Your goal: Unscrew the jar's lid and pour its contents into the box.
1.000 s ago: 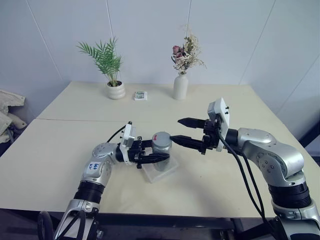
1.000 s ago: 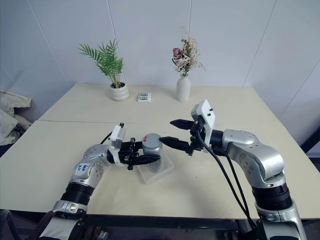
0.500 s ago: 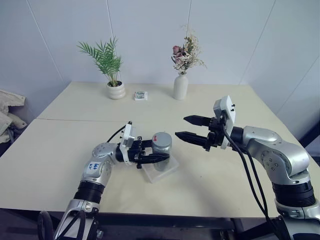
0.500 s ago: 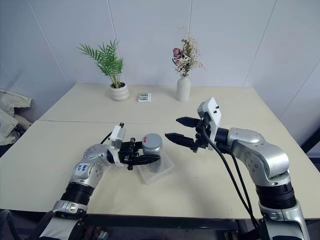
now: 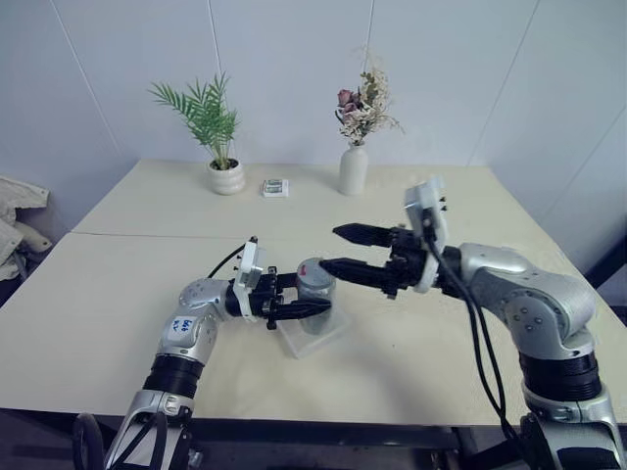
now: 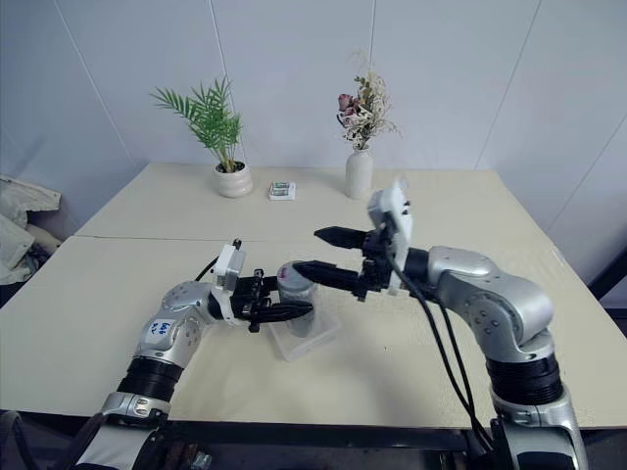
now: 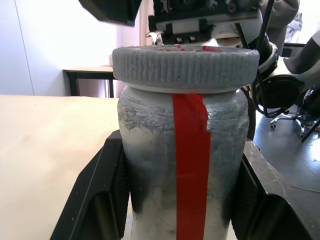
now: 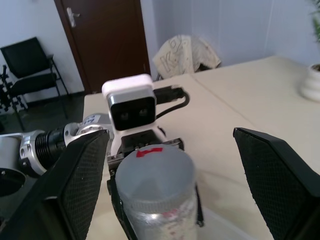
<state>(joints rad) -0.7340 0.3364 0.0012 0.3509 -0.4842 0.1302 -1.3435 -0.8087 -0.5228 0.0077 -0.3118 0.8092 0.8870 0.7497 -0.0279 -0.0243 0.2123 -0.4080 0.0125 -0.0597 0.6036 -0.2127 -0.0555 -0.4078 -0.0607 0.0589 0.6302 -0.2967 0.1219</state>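
The grey lid [image 8: 156, 175] on the jar [image 8: 167, 225] is still out of reach of my right gripper's fingers, so it isn't time to close yet. My right gripper should first move about 2 cm down and about 2 cm across toward the lid, then close on it.
My left gripper [image 5: 312, 294] is shut on the jar [image 7: 150, 170], holding it upright just above the box [image 5: 330, 337]. The jar has a cloudy grey wall with a red tape stripe, and the contents do not show through it. The ribbed grey lid [image 8: 152, 172] with its red mark sits on the jar. My right gripper [image 5: 329, 249] points left and is open. Its fingers stand just short of the lid with a gap to it.
At the table's far side stand a potted palm [image 5: 226, 176], a small green-white packet [image 5: 275, 186] and a white vase of dried flowers [image 5: 353, 168]. A bundle of cloth [image 5: 15, 211] lies beyond the table's left edge.
The right gripper drew back to the right, then came left again and a little higher. Its open fingers are now near the lid but not yet around it. The left gripper and jar kept still.
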